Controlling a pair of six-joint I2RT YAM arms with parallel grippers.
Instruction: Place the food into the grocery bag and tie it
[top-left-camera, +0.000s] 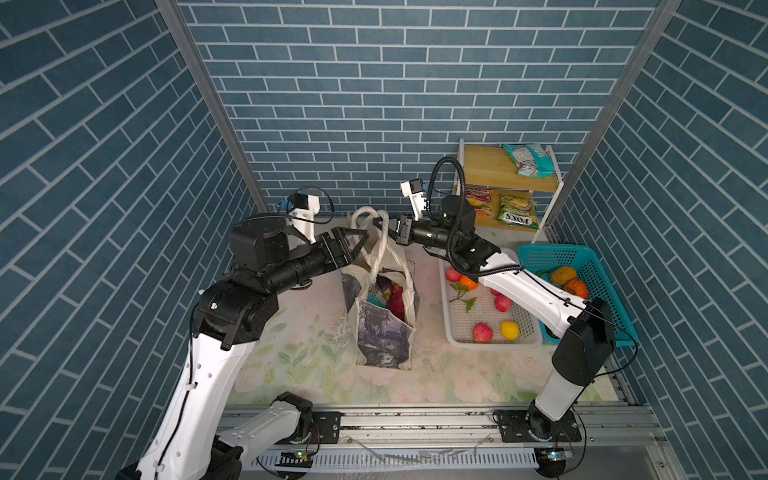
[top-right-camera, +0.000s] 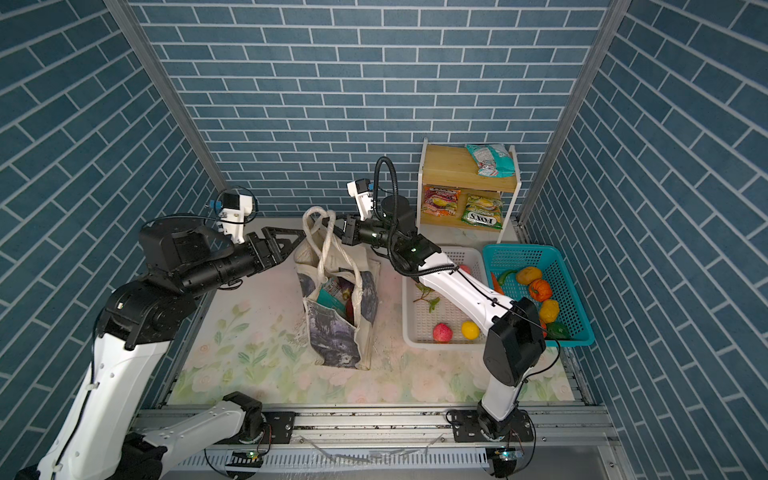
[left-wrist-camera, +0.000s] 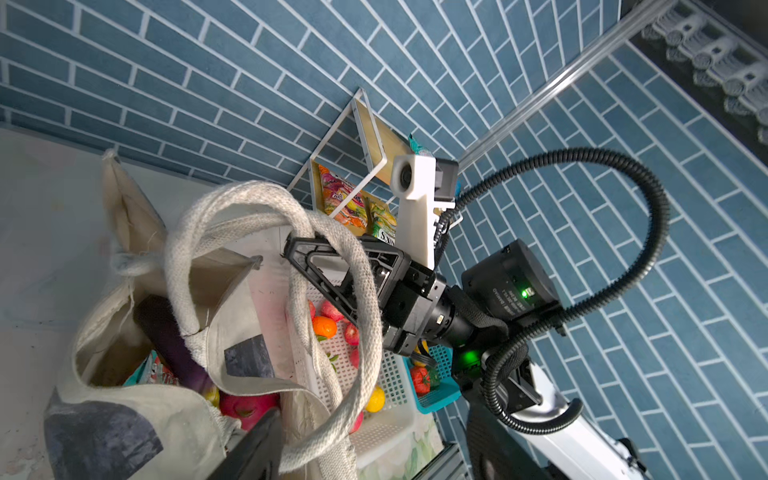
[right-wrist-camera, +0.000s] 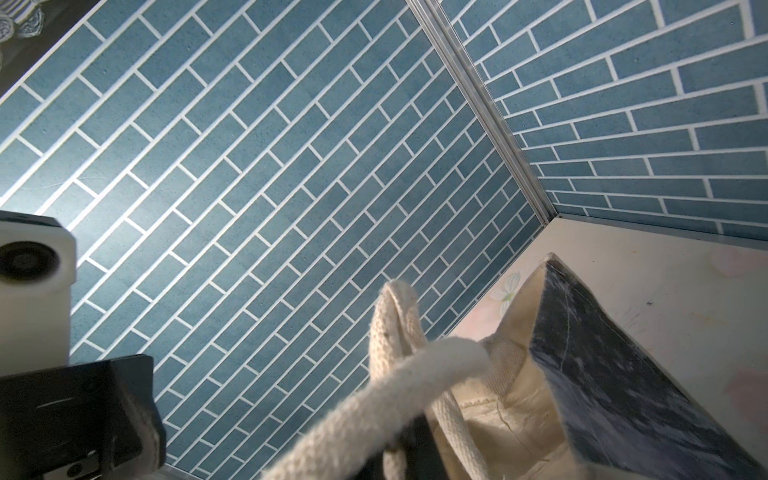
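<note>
My left gripper should next grab the raised rope handle (top-left-camera: 369, 211) near the top of its loop, so that my right gripper can let go of the rope and back away.
The cream grocery bag (top-left-camera: 384, 345) stands mid-table with its mouth open. Inside it lie a purple aubergine (top-left-camera: 384, 286), a pink dragon fruit (top-left-camera: 395, 306) and a teal packet (top-left-camera: 373, 300). Its rope handles (top-left-camera: 365, 214) are lifted above the mouth. My right gripper (top-left-camera: 380, 224) is shut on a handle (right-wrist-camera: 386, 399), which drapes over its fingers (left-wrist-camera: 316, 266) in the left wrist view. My left gripper (top-left-camera: 360, 245) stands open just left of the handles, with nothing between its fingers. More food, red apples (top-left-camera: 482, 332), a yellow fruit (top-left-camera: 510, 329) and an orange (top-left-camera: 468, 282), lies in a white basket (top-left-camera: 461, 328).
A teal basket (top-left-camera: 598, 266) with vegetables sits right of the white one, under my right forearm. At the back right a wooden shelf (top-left-camera: 486, 166) carries a teal packet (top-left-camera: 530, 160) on top and snack packets (top-left-camera: 517, 212) below. Brick walls close three sides.
</note>
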